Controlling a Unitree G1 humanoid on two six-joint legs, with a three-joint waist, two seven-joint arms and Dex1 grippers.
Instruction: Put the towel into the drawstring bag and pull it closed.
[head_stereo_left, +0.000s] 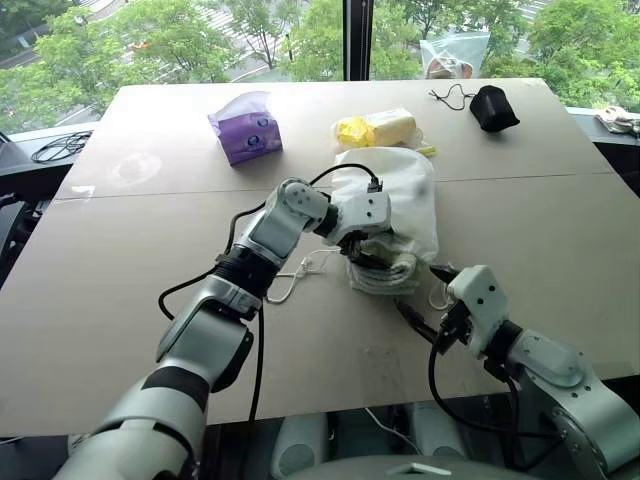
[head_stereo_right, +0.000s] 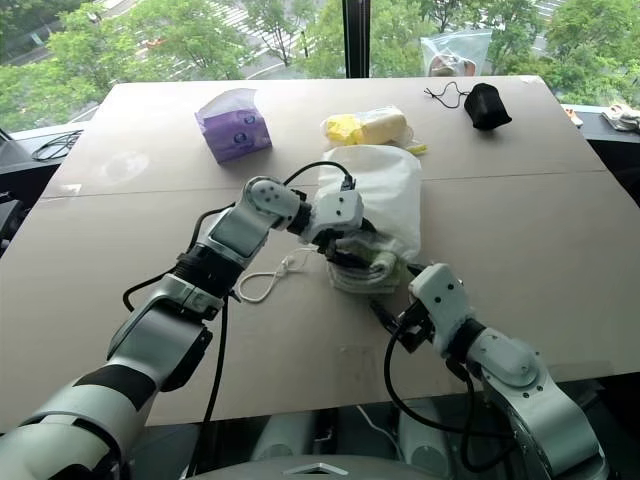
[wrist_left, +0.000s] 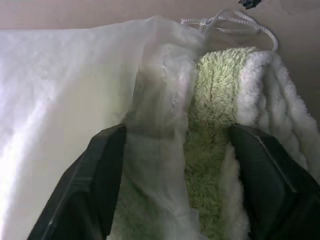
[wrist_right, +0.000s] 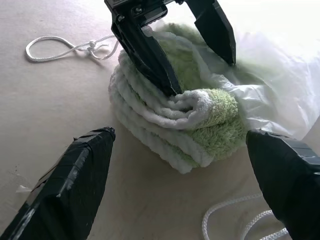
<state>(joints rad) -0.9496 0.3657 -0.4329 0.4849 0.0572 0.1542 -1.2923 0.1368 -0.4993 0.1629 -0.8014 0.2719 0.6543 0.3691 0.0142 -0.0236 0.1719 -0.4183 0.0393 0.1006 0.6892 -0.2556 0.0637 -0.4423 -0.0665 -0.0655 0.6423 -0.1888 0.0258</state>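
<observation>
The drawstring bag needs to be held open for the towel (head_stereo_left: 380, 278). My left gripper should next grab the white fabric edge of the bag's opening (head_stereo_left: 400, 242) to do that.
The pale green towel (wrist_right: 185, 115) lies folded on the table with its far part inside the mouth of the white drawstring bag (head_stereo_left: 400, 195). My left gripper (wrist_right: 200, 75) is open right above it, one finger on the towel's folds and the other over the bag's thin fabric (wrist_left: 160, 100). In the left wrist view the towel (wrist_left: 215, 100) and the bag's edge sit between the fingers. My right gripper (wrist_right: 181, 134) is open, low over the table just in front of the towel, touching nothing. A white cord loop (head_stereo_left: 300, 270) trails left of the bag's mouth.
At the table's back stand a purple tissue pack (head_stereo_left: 245, 127), a clear plastic bag with yellow contents (head_stereo_left: 378, 128) just behind the drawstring bag, and a small black pouch (head_stereo_left: 493, 107). A second cord (wrist_right: 235, 220) lies near my right gripper. A black cable (head_stereo_left: 60, 147) lies off the table's left side.
</observation>
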